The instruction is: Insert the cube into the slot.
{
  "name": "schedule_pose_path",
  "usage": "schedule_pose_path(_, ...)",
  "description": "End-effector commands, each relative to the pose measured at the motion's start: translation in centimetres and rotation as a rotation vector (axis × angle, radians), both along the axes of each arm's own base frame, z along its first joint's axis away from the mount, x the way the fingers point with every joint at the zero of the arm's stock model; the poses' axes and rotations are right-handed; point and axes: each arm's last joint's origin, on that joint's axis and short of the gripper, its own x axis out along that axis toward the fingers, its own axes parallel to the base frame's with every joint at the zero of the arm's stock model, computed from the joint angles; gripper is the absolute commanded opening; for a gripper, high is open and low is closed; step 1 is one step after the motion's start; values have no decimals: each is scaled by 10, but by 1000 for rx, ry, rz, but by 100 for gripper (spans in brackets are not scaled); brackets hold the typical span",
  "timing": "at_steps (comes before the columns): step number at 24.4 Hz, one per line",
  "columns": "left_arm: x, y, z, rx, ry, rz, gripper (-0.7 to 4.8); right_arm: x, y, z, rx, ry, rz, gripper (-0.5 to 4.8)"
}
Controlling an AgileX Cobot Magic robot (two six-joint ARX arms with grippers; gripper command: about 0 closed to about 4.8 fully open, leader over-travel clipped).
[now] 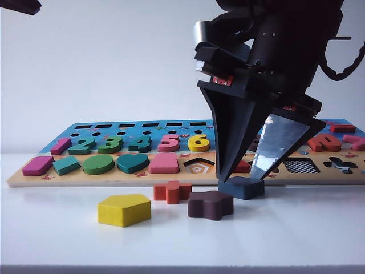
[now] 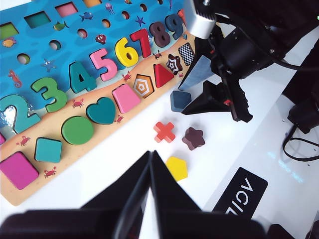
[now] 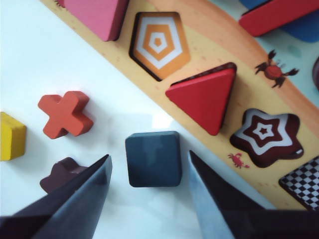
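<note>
I need to fit the cube (image 3: 153, 158) into the checkered slot (image 3: 305, 183), so I should next grab the navy-blue cube by its opposite sides with my right gripper.
The cube (image 3: 153, 158), a flat navy-blue block, lies on the white table just off the puzzle board's front edge (image 1: 242, 187) (image 2: 180, 100). My right gripper (image 3: 148, 155) points down over it and stands open, one finger on each side with a thin gap showing at both (image 1: 239, 178) (image 2: 181, 101). The slot (image 1: 301, 165), a square cut-out with a checkered floor, is in the board to the right of the cube, past the star cut-out (image 3: 304, 184) (image 2: 186, 53). My left gripper (image 2: 151, 153) hangs shut and empty above the table, away from the pieces.
The puzzle board (image 1: 114, 178) runs across the table with numbers and shapes seated in it. Loose on the table in front of it lie a yellow pentagon (image 1: 124, 209), a red cross (image 1: 172, 191) and a dark brown star block (image 1: 210, 204), which is close to the right gripper's left finger.
</note>
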Motion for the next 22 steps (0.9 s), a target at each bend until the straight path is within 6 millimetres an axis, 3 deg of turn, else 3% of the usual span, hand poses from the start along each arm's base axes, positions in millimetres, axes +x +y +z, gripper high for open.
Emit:
schedule_pose_path(1,1,0,2,-6,-20,-4,10,1,1,2,3,-24,5,279)
schedule_pose_path(22,1,0,2,-6,-20,-4,10,2,2,-1,-8,-13,5,292)
